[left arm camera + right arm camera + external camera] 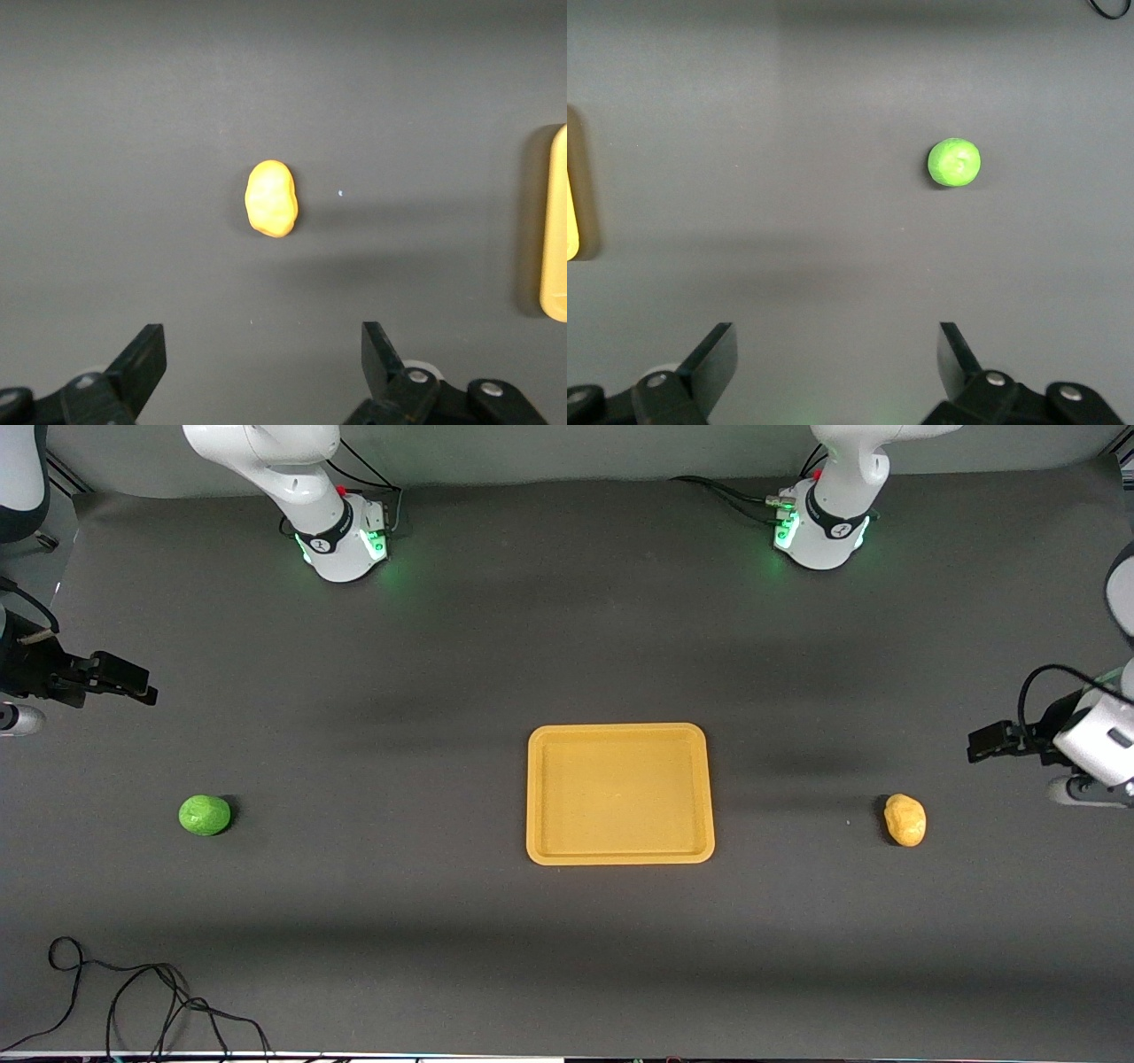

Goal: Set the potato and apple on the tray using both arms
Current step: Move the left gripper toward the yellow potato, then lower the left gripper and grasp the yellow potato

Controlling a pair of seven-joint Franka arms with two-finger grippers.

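Note:
My left gripper grabs the yellow potato by its rounded body (905, 819) next, to place the potato on the tray (620, 793).
The yellow-tan potato (904, 819) lies on the dark mat toward the left arm's end of the table; it also shows in the left wrist view (272, 198). The green apple (205, 815) lies toward the right arm's end and shows in the right wrist view (954, 162). The yellow-orange tray (620, 793) sits empty between them. My left gripper (983, 742) hangs over the mat beside the potato, open and empty (263, 354). My right gripper (142, 686) hangs over the mat at the apple's end, open and empty (837, 354).
A loose black cable (133, 1001) lies on the mat near the front edge at the right arm's end. The two arm bases (341, 545) (819, 536) stand along the table's back edge. The tray's edge shows in both wrist views (556, 235) (571, 221).

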